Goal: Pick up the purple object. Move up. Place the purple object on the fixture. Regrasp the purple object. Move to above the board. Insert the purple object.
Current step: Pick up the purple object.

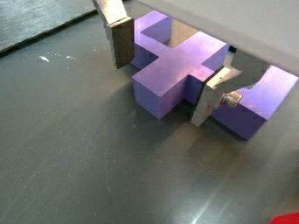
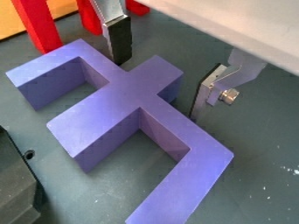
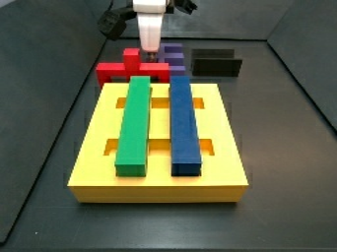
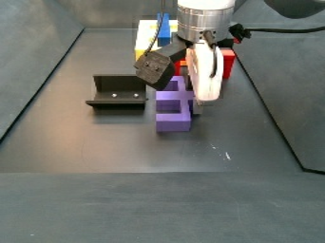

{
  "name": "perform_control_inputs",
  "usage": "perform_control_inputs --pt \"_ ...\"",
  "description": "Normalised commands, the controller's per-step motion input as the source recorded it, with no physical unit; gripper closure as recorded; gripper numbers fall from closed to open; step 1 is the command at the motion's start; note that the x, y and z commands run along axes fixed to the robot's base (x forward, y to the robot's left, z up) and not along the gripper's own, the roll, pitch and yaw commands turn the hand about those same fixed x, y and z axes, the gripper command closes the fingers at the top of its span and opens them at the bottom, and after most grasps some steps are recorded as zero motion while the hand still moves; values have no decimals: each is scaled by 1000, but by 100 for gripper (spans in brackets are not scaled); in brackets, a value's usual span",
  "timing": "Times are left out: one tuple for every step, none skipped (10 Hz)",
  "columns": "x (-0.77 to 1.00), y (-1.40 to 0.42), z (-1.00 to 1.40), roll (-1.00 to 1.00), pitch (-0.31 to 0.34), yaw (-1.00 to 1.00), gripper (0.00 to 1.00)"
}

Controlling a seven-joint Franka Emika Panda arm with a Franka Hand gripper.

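Observation:
My gripper should next take hold of the E-like purple object by the stub on its back, to set the purple object on the fixture.
The purple object is a matte purple-blue E-like block with three prongs and a stub on its back, lying flat on the dark floor; it also shows in the other wrist view and in both side views. My gripper is down over it, open, with one silver finger on each side of the stub on its back and a small gap at each plate. The gripper also shows in a wrist view and in both side views. The black fixture stands beside the block. The yellow board carries a green bar and a blue bar.
A red three-pronged block with a stub lies between the board and the purple object; it also shows in a wrist view and in a side view. Dark enclosure walls ring the floor.

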Motion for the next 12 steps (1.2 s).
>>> perform_control_inputs --pt "163 0 -143 0 0 -86 0" --pt "134 0 -120 0 0 -71 0" --pt "43 0 -23 0 0 -31 0" --pt "0 0 0 0 0 0 0" --pt "0 0 0 0 0 0 100" --pt "0 0 0 0 0 0 100" --pt "0 0 0 0 0 0 100" --pt "0 0 0 0 0 0 100" --pt "0 0 0 0 0 0 100" --pt "0 0 0 0 0 0 100" --pt "0 0 0 0 0 0 100" --pt "0 0 0 0 0 0 100"
